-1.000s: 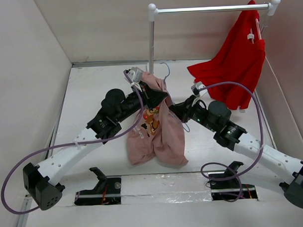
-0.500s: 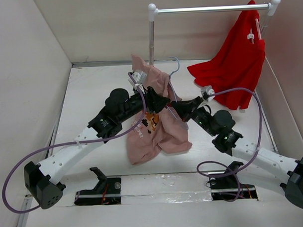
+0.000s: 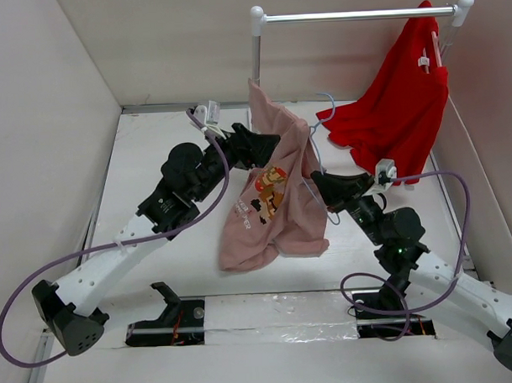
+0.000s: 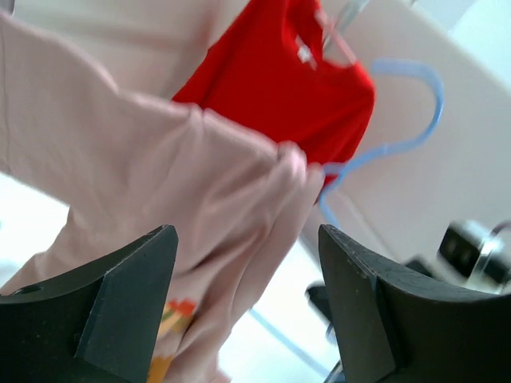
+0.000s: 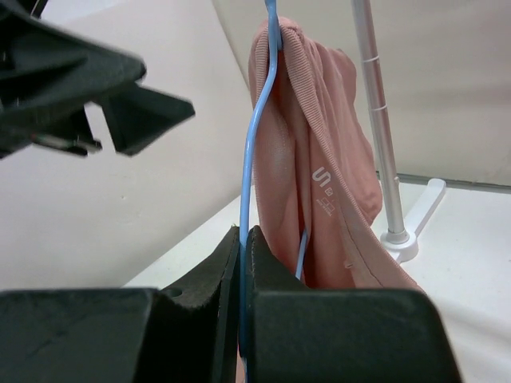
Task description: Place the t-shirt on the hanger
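Note:
The t-shirt's draped edge (image 4: pixel 287 171) beside the hanger's hook is the part my left gripper needs to grab next, so that the right gripper is free to fit the t-shirt's other side.
The dusty pink t-shirt (image 3: pixel 273 187) hangs draped over one arm of the pale blue wire hanger (image 3: pixel 328 99), lifted off the table in front of the rack. My right gripper (image 3: pixel 317 180) is shut on the hanger's wire (image 5: pixel 254 159), and in its wrist view the t-shirt (image 5: pixel 319 152) hangs just beyond the fingers. My left gripper (image 3: pixel 271 144) stands open beside the shirt's upper left, holding nothing. In the left wrist view its fingers (image 4: pixel 120 295) frame the t-shirt (image 4: pixel 160 175) and the hanger's hook (image 4: pixel 403 132).
A bright red garment (image 3: pixel 400 102) hangs at the right end of the rail (image 3: pixel 359 15) of a white clothes rack, whose pole (image 3: pixel 255 70) stands just behind the t-shirt. White walls close in the table on the left, right and back.
The left gripper opened, let go of the t-shirt and drew back to the left. The right arm raised the hanger with the shirt up and to the right.

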You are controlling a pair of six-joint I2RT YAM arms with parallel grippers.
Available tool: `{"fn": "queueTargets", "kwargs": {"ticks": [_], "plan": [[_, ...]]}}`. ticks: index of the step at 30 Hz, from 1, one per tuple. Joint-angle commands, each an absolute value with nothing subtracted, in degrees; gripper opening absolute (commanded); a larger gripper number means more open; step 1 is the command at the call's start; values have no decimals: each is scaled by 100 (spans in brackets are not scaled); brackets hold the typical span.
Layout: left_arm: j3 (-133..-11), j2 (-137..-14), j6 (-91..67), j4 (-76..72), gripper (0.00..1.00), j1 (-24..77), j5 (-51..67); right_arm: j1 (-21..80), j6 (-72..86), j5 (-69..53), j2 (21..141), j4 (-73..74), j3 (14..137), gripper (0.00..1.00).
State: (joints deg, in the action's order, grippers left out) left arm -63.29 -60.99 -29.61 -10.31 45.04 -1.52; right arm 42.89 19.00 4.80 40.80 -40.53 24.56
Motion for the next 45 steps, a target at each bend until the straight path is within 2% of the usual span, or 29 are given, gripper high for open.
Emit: {"fn": "queueTargets", "kwargs": {"ticks": [1,5,11,16,20,22,25,29,34,36,37,38,40,41,42,45], "plan": [[-6820,-6441,-3523,-1485,69,4535,-510,4359,1802,607,3797,-4729,2374,0],[-7214,-6846,-3823,-1775,75,4535,-290,4412,1741,624,3542,-4571,2312,0],[-7506,-7461,-4402,-1810,77,4535,-132,4412,1608,633,3208,-4210,2347,0],[-7103,-7568,-4956,-2477,78,4535,-193,4465,1538,510,3313,-4236,2338,0],[-6549,-7576,-5422,-3565,80,4535,-264,4465,1521,439,3577,-4455,2250,0],[-6582,-7777,-5537,-3569,80,4535,-106,4465,1521,466,3752,-4561,2198,0],[-6662,-7997,-5616,-3524,74,4535,-26,4517,1416,360,4015,-4641,2250,0],[-6653,-8104,-5643,-3604,57,4535,272,4518,1284,396,4270,-4667,2303,0],[-6583,-8121,-5634,-3630,47,4430,395,4518,1239,369,4535,-4737,2338,0],[-6391,-8043,-5625,-3883,34,4430,352,4518,1239,325,4657,-4834,2373,0],[-6329,-8042,-5642,-3885,34,4430,378,4518,1239,325,4684,-4834,2373,0],[-6276,-8042,-5651,-4015,24,4377,421,4518,1257,334,4685,-4834,2373,0],[-6302,-8068,-5634,-3947,16,4316,562,4518,1266,334,4711,-4843,2373,0],[-6302,-8060,-5625,-3911,7,4315,597,4518,1266,325,4737,-4851,2382,0],[-6223,-8033,-5625,-3911,2,4315,545,4518,1266,308,4763,-4852,2382,0],[-6082,-7919,-5634,-3973,0,4315,501,4570,1309,307,4755,-4799,2373,0]]}}
